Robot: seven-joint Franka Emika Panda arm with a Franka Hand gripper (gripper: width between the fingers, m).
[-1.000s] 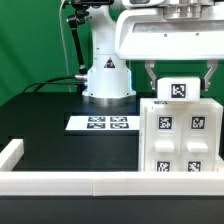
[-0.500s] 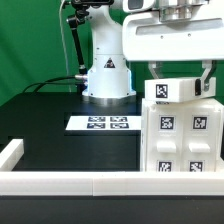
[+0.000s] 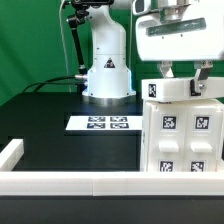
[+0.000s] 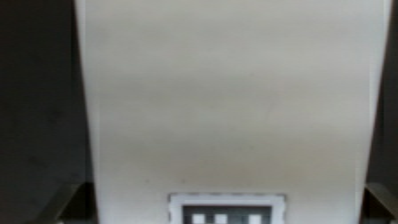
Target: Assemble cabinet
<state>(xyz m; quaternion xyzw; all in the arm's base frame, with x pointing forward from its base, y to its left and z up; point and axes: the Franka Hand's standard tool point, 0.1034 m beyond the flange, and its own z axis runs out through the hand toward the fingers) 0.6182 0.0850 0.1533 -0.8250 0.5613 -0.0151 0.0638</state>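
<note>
The white block still sits askew over the cabinet body's top edge [image 3: 180,103], so it is too early for my gripper to open; it needs to straighten the block first.
The cabinet body [image 3: 180,140], a large white box with several square tags on its face, stands at the exterior view's right. My gripper [image 3: 185,78] is directly above it, its fingers [image 3: 165,72] straddling a smaller white tagged block [image 3: 183,90]. It is shut on this block and holds it slightly tilted right at the box's top edge. I cannot tell whether block and box touch. In the wrist view the white block [image 4: 222,100] fills the picture, with a tag [image 4: 226,210] at its near end.
The marker board [image 3: 102,123] lies flat on the black table, left of the cabinet. A long white border rail [image 3: 60,182] runs along the front, with a corner piece [image 3: 10,152] at the left. The robot base [image 3: 107,75] stands behind.
The gripper and the block it holds have turned in place, and the block now sits slightly tilted. The cabinet body has shifted slightly right; the marker board has not moved.
</note>
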